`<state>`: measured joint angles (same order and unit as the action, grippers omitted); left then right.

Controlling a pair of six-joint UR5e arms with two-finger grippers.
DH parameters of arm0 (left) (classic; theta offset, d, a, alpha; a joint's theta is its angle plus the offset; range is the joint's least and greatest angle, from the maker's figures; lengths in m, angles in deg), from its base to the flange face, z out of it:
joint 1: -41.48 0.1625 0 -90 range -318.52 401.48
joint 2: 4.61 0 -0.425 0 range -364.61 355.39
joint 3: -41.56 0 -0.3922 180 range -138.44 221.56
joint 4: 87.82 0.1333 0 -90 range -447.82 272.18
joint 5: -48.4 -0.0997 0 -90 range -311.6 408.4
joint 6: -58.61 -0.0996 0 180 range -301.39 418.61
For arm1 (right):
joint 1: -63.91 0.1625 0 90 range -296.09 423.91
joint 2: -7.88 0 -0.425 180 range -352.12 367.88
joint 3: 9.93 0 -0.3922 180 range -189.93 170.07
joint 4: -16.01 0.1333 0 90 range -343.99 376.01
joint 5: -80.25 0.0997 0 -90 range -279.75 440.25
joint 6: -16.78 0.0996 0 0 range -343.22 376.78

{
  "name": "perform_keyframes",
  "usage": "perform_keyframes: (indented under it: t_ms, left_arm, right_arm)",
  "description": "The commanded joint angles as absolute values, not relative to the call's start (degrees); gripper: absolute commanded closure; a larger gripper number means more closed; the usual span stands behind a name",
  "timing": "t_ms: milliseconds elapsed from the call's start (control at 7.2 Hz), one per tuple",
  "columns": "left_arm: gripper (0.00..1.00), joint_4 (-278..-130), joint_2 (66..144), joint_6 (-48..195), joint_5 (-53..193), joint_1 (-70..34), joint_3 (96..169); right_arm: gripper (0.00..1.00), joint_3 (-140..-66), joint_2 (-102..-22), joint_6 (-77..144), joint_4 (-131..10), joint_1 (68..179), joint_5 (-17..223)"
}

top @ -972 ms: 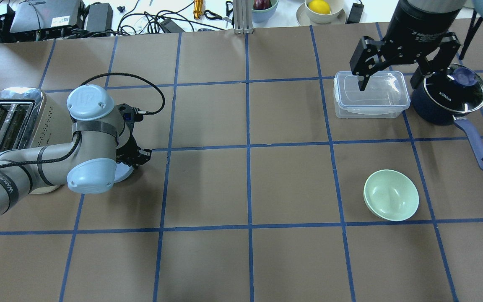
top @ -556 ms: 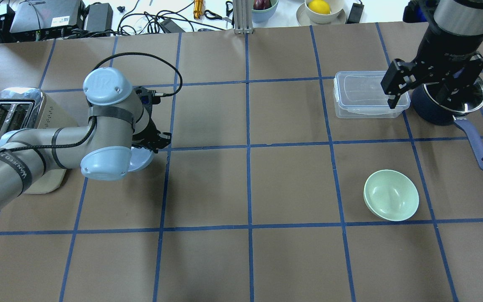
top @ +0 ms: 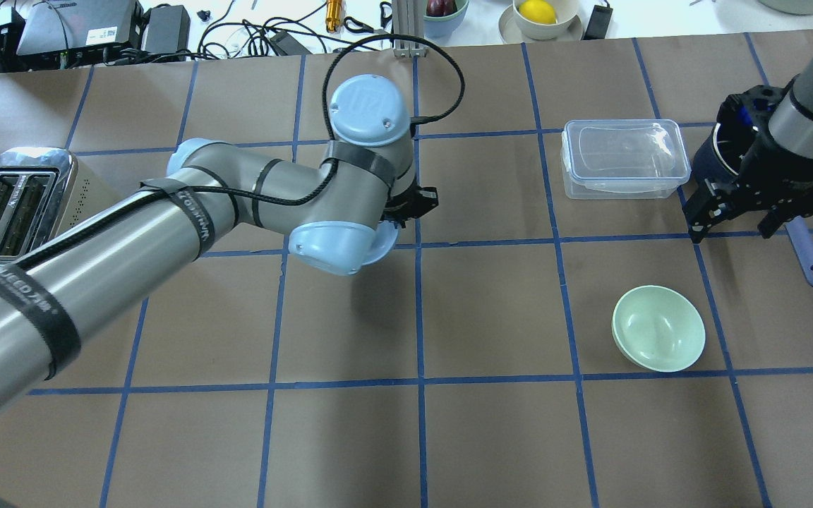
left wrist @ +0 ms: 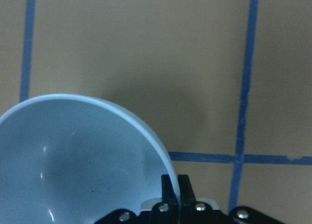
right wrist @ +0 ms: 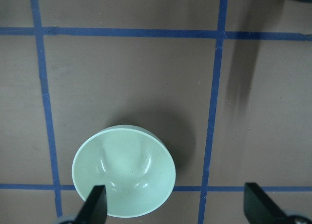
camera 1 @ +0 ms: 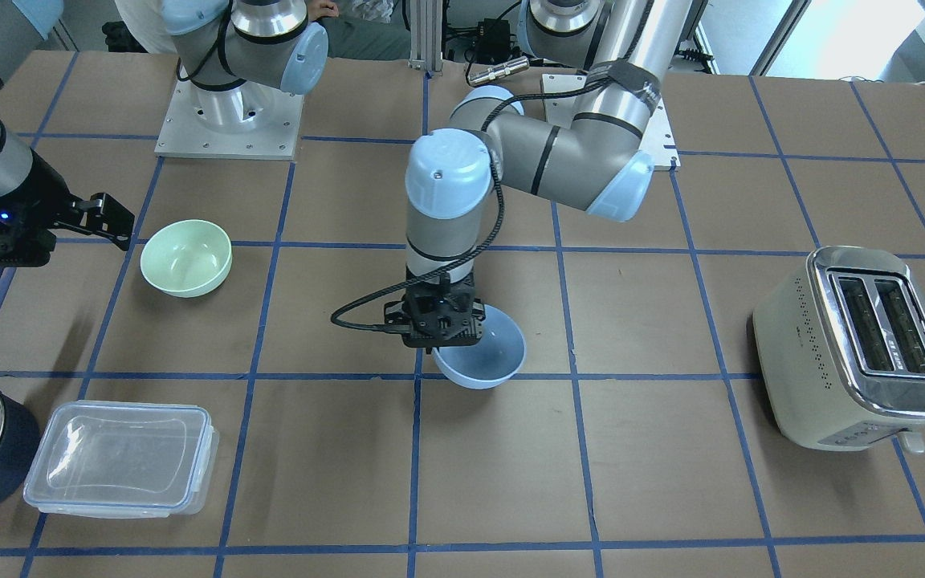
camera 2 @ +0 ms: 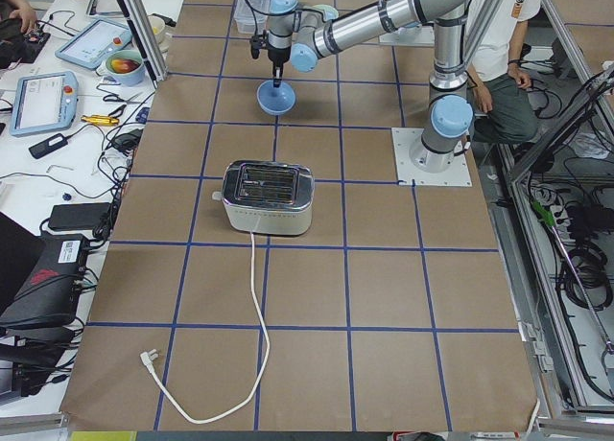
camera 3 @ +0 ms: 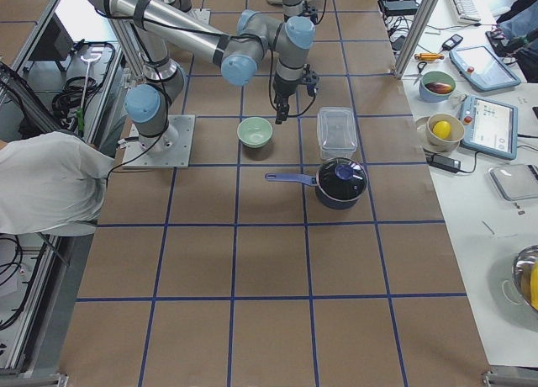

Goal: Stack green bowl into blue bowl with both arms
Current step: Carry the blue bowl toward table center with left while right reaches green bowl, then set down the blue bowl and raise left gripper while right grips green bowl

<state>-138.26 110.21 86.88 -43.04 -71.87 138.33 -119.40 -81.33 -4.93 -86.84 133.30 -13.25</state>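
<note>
The green bowl will be grabbed by its rim (camera 1: pixel 223 242) next with my right gripper, so that it can be stacked into the blue bowl (camera 1: pixel 485 353).
My left gripper (camera 1: pixel 437 331) is shut on the rim of the blue bowl (camera 1: pixel 485 353) and holds it just above the table's middle. The left wrist view shows its fingers (left wrist: pixel 169 187) pinching the bowl's rim (left wrist: pixel 73 156). In the overhead view the bowl (top: pixel 382 244) is mostly hidden under the left wrist. The green bowl (top: pixel 658 328) sits upright and alone on the robot's right side of the table (top: pixel 491 310). My right gripper (top: pixel 763 215) is open and empty, raised above the table beyond the green bowl; the bowl shows low in its wrist view (right wrist: pixel 124 170).
A clear lidded container (top: pixel 624 159) and a navy saucepan, its handle (top: pixel 805 257) pointing toward the robot, stand beyond the green bowl, by the right gripper. A toaster (top: pixel 11 204) stands at the table's left.
The left arm has carried the blue bowl from beside the toaster to the table's middle. The right gripper has moved from over the container, right and nearer, toward the green bowl.
</note>
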Motion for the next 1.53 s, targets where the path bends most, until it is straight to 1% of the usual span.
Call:
perform_keyframes:
  t_ms: [0, 139, 278, 417, 556, 694, 833, 972, 1250, 1389]
  left_arm:
    - [0.87, -137.66, 115.51, 91.56, -43.45, -74.97, 135.69]
    - [0.74, -137.65, 115.71, 92.09, -43.71, -75.58, 135.6]
    - [0.36, -137.65, 115.79, 95.41, -43.71, -76.11, 135.6]
    - [0.0, -137.65, 115.27, 99.18, -43.8, -76.81, 135.51]
    - [0.0, -137.74, 113.35, 98.35, -43.37, -76.13, 134.99]
    - [0.0, -139.4, 111.33, 93.9, -43.45, -73.6, 133.68]
    - [0.0, -145.76, 108.09, 84.02, -43.88, -70.0, 132.45]
    - [0.0, -153.22, 104.41, 75.75, -44.24, -64.92, 132.09]
    - [0.0, -161.09, 96.5, 67.01, -43.28, -55.16, 132.0]
    - [0.0, -166.17, 92.81, 56.78, -43.45, -51.2, 132.0]
  right_arm:
    - [0.02, -129.24, -80.98, -5.9, -96.19, 130.46, -13.1]
    - [0.02, -133.55, -80.98, -6.25, -97.35, 128.61, -13.01]
    - [0.04, -135.42, -80.98, -6.43, -99.37, 128.51, -13.44]
    - [0.1, -136.57, -80.63, -6.34, -99.99, 128.42, -12.92]
    - [0.35, -137.45, -80.02, -6.43, -100.35, 128.42, -13.09]
    - [0.66, -137.55, -79.75, -6.43, -101.48, 128.42, -13.53]
    - [0.89, -137.55, -79.75, -6.43, -101.58, 128.42, -13.71]
    - [1.0, -137.55, -79.58, -6.43, -101.67, 128.33, -13.71]
    - [1.0, -137.29, -79.49, -6.17, -102.2, 128.33, -13.53]
    - [1.0, -136.24, -80.09, -5.73, -102.2, 128.51, -12.4]
